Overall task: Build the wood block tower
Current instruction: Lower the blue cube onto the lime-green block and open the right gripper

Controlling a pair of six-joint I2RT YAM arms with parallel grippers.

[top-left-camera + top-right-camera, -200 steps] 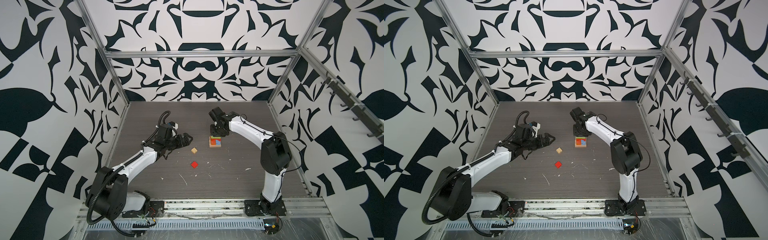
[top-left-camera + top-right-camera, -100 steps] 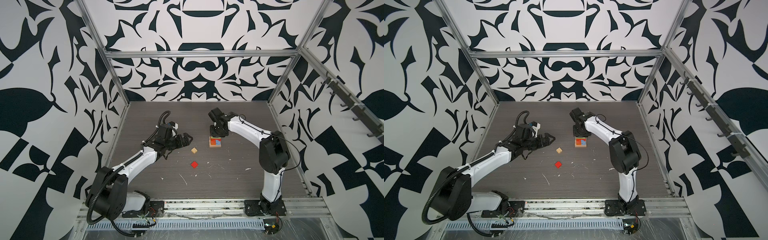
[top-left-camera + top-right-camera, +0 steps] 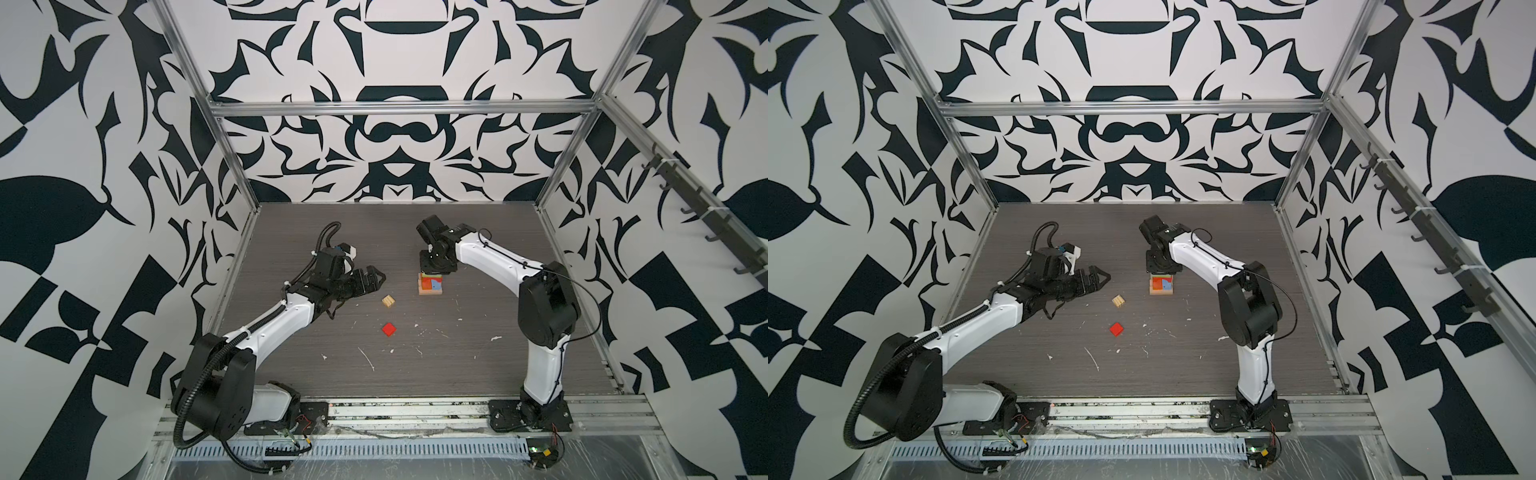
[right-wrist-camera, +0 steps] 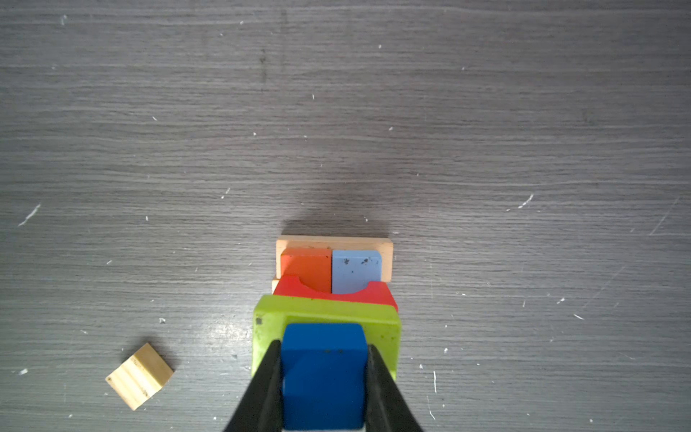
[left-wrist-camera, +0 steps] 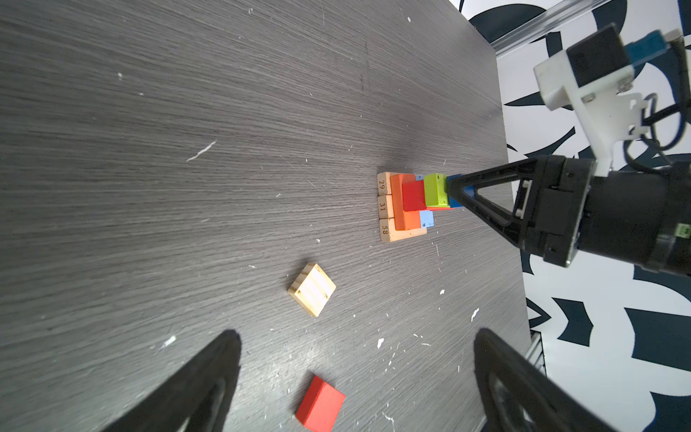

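Observation:
The dark blue block sits against the middle of the lime green top with both its ends free, so it would settle. I should open my right gripper now.
The wood block tower (image 3: 430,284) (image 3: 1160,284) stands mid-table: tan base blocks, then orange and light blue, a red piece, and a lime green block (image 4: 269,329) on top. My right gripper (image 4: 324,344) points straight down over it, shut on a dark blue block (image 4: 323,374) that sits against the lime green top (image 5: 435,189). My left gripper (image 5: 357,336) (image 3: 376,278) hovers open and empty to the left of the tower. A loose tan block (image 3: 388,301) (image 5: 312,289) and a loose red block (image 3: 389,329) (image 5: 320,403) lie on the table just in front of it.
The dark wood-grain table (image 3: 457,374) carries white flecks and scratches. Metal frame posts (image 3: 232,174) and patterned walls close it in on three sides. A metal rail (image 3: 415,405) with the arm bases runs along the front edge.
The right arm has come down slightly above the tower, still holding the dark blue block. The left arm and the loose blocks have not moved.

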